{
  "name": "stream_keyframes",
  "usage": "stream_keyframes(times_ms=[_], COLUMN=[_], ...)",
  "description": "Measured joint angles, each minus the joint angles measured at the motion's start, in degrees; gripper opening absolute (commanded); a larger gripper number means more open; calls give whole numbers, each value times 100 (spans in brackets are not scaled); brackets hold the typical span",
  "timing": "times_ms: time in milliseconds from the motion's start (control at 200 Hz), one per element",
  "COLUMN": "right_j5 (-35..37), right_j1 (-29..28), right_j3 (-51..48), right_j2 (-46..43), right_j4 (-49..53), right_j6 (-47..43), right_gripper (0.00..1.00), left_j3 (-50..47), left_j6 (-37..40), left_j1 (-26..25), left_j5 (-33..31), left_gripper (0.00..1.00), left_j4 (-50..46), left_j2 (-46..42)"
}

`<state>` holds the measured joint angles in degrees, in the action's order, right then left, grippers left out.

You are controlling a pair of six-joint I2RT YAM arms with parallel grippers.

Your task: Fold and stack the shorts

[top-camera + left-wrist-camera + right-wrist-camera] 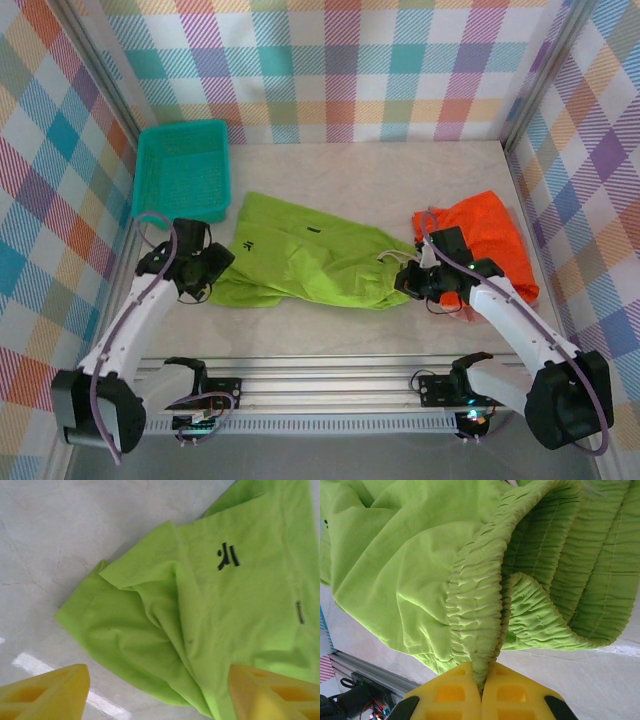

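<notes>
My left gripper is to grab the green shorts (300, 262) next at the leg hem near the black mark, opposite my right gripper, to spread and fold them.
The lime green shorts (300, 262) lie spread across the middle of the table, leg ends to the left, elastic waistband to the right. My left gripper (200, 275) hangs at their left end, open, its yellow fingers (47, 692) wide apart above the green leg hem (150, 645) and holding nothing. On the right, my right gripper (412, 280) is shut on the gathered waistband (485, 630) of the green shorts. Bright orange shorts (485, 240) lie crumpled at the right, partly under the right arm. Something pink peeks out from under the orange shorts.
A teal mesh basket (183, 170) stands at the back left corner, close behind the left arm. Checked walls close in the table on three sides. A metal rail (320, 390) with the arm bases runs along the near edge.
</notes>
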<state>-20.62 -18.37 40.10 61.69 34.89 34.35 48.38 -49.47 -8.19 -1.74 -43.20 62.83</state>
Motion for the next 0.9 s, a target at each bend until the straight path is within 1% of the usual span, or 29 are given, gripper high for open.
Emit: stream_keyframes(times_ms=[140,310,385,670,900], right_j5=[15,20,22,20,20], right_j1=[-7,-7,-11,-11,-11], right_j3=[-4,-9,-17,-79,-79], right_j2=[31,31,33,94,127], right_j4=[-68,-107,-111,-197,-236], right_j6=[33,33,33,33,33], right_gripper=[0,0,0,0,0], left_j3=[616,1545,1731,1644,846], left_j6=[-63,42,87,122,120], left_j1=[-33,-68,-111,-236,-267], left_j5=[-160,-197,-164,83,118], left_gripper=[81,76,73,63,57], left_j4=[15,39,155,529,922], left_j2=[800,1676,1963,2914,2962])
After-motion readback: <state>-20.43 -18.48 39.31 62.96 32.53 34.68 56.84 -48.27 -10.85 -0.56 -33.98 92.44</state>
